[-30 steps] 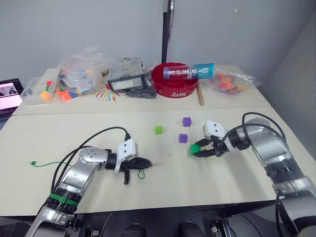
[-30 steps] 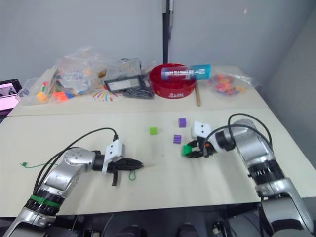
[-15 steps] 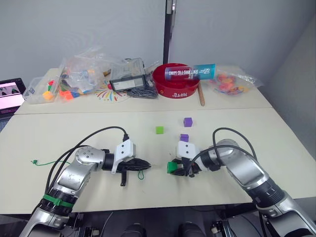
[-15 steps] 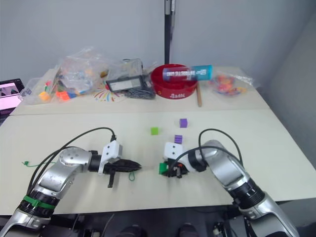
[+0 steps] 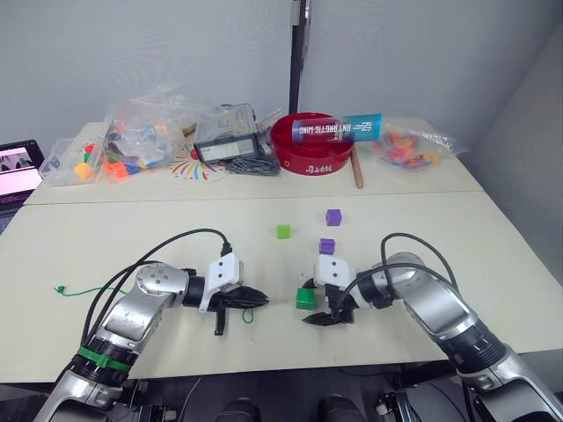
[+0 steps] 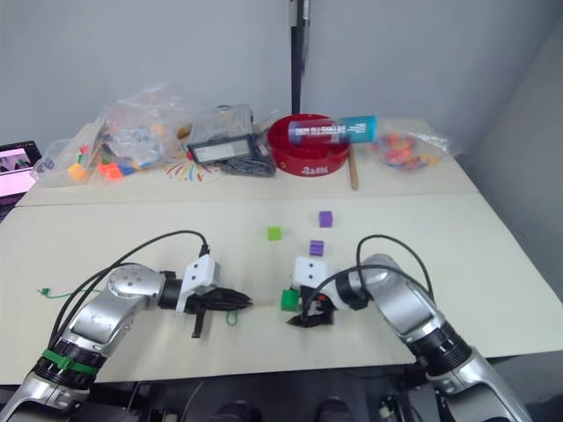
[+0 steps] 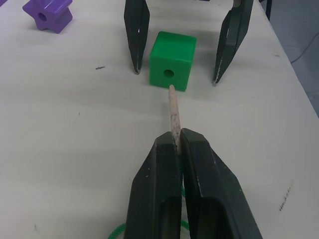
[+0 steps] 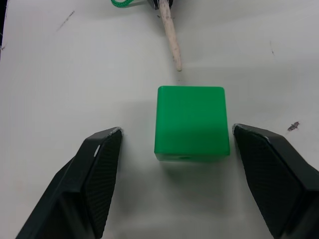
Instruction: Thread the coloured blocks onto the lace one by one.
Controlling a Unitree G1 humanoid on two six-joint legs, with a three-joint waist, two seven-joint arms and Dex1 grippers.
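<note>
I need to grab the dark green block by its plain sides with my right gripper next, so its hole stays free to take the lace tip (image 8: 172, 42).
A dark green block (image 5: 304, 299) sits on the table with its hole facing the lace tip. My right gripper (image 8: 175, 133) is open, one finger on each side of the block and neither touching it. My left gripper (image 7: 178, 135) is shut on the pale stiff tip (image 7: 173, 112) of the green lace (image 5: 88, 290). The tip points at the block's hole and stops just short of it. The cord trails left to a knot (image 5: 60, 289). A light green block (image 5: 282, 231) and two purple blocks (image 5: 333, 216) (image 5: 327, 246) lie farther back.
At the back stand a red bowl (image 5: 312, 149) with a blue tube (image 5: 339, 127) across it, plastic bags of toys (image 5: 132, 136), a clear box (image 5: 224, 141) and a wooden stick (image 5: 355, 171). A screen (image 5: 18, 167) shows at the left edge.
My right gripper carried the dark green block leftward, set it down in front of the lace tip and opened. The left gripper has hardly moved.
</note>
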